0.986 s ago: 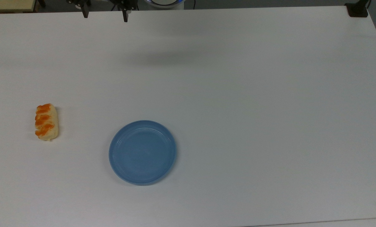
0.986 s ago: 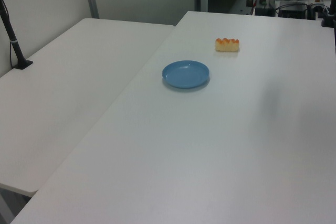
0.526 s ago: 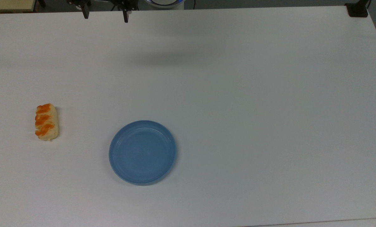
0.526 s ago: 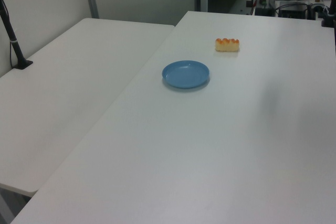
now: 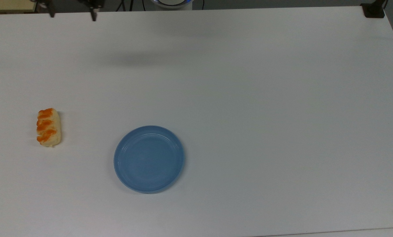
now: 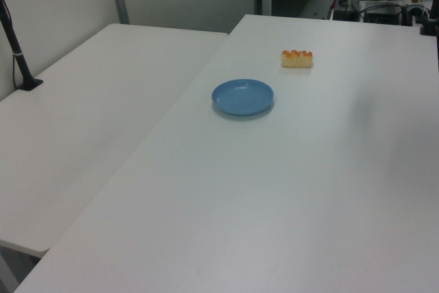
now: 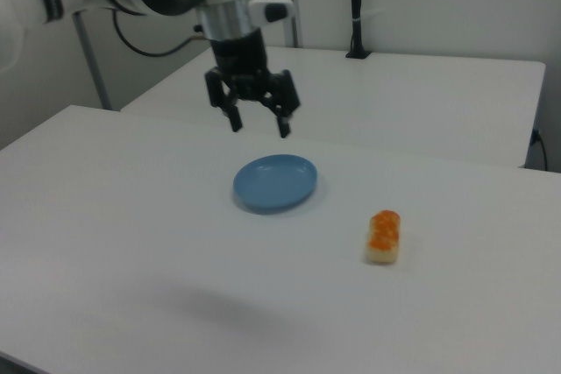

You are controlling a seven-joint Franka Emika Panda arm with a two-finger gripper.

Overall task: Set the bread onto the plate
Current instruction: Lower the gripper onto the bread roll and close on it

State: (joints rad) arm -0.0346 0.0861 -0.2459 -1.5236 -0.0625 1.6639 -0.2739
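Next, my gripper grabs the bread (image 6: 297, 58) by its long sides to set the bread onto the blue plate (image 6: 243, 97).
The bread (image 5: 48, 127), a pale oblong bun with orange stripes, lies on the white table at the top view's left; it also appears as the bread (image 6: 297, 58) and the bread (image 7: 384, 236). The blue plate (image 5: 149, 158) sits bare to its right in the top view, seen too as the plate (image 6: 242, 97) and the plate (image 7: 274, 183). My gripper (image 7: 259, 125) hangs high above the table, open with nothing between its fingers. In the top view the gripper (image 5: 72, 14) is at the upper edge, far from the bread.
A second white table (image 6: 89, 101) adjoins at the left view's left, with a black post (image 6: 17, 49) clamped on it. A black clamp (image 5: 373, 10) sits at the table corner in the top view's upper right. The gripper's shadow (image 5: 134, 60) falls on the table.
My gripper has shifted toward the top view's left along the upper edge, and its shadow moved left with it. Bread and plate have not moved.
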